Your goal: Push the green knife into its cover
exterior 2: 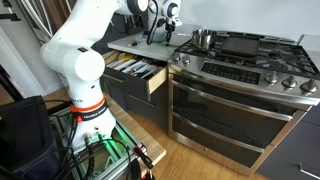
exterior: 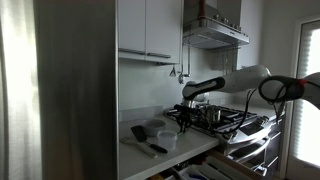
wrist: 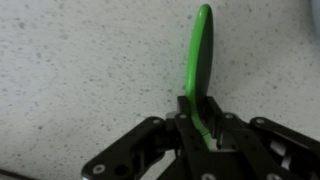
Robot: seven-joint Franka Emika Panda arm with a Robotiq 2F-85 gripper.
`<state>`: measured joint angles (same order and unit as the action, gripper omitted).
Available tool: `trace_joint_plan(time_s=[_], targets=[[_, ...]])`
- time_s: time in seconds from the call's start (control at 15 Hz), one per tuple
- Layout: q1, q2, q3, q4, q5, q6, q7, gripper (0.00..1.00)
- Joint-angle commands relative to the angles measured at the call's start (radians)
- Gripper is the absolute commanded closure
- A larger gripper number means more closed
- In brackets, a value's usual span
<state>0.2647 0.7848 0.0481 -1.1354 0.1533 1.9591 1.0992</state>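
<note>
My gripper is just above the speckled countertop and should soon let go of the green knife, because the knife is already low enough to be set down there.
In the wrist view my gripper (wrist: 200, 112) is shut on the lower end of the green knife (wrist: 201, 48). The knife is a slim, bright green piece that reaches away from the jaws over the speckled white countertop (wrist: 80, 70). I cannot tell the knife from its cover; only one green shape shows. In both exterior views the gripper (exterior: 188, 97) (exterior 2: 168, 43) hangs over the counter next to the stove. The knife is just a thin green strip at the gripper's tips in exterior view 2.
A gas stove (exterior 2: 245, 60) with a pot (exterior 2: 204, 38) stands beside the counter. A drawer (exterior 2: 135, 72) below the counter is pulled open. Black utensils (exterior: 143, 137) and a small bowl (exterior: 165, 136) lie on the counter. Wall cabinets (exterior: 150, 28) and a range hood (exterior: 213, 30) hang above.
</note>
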Motion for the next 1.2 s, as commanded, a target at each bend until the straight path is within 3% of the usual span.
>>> trace_joint_plan(time_s=[0.0,0.4,0.93,1.0,1.13], targets=[[-0.005,-0.07,0.034,-0.058,-0.012,-0.117,-0.144,0.95],[0.046,-0.129,0.038,-0.111,-0.103,-0.248,-0.338,0.95],[0.115,-0.171,0.014,-0.275,-0.295,-0.128,-0.398,0.93],[0.119,-0.177,0.016,-0.281,-0.303,-0.125,-0.396,0.54],[0.124,-0.193,0.015,-0.29,-0.316,-0.116,-0.389,0.48]])
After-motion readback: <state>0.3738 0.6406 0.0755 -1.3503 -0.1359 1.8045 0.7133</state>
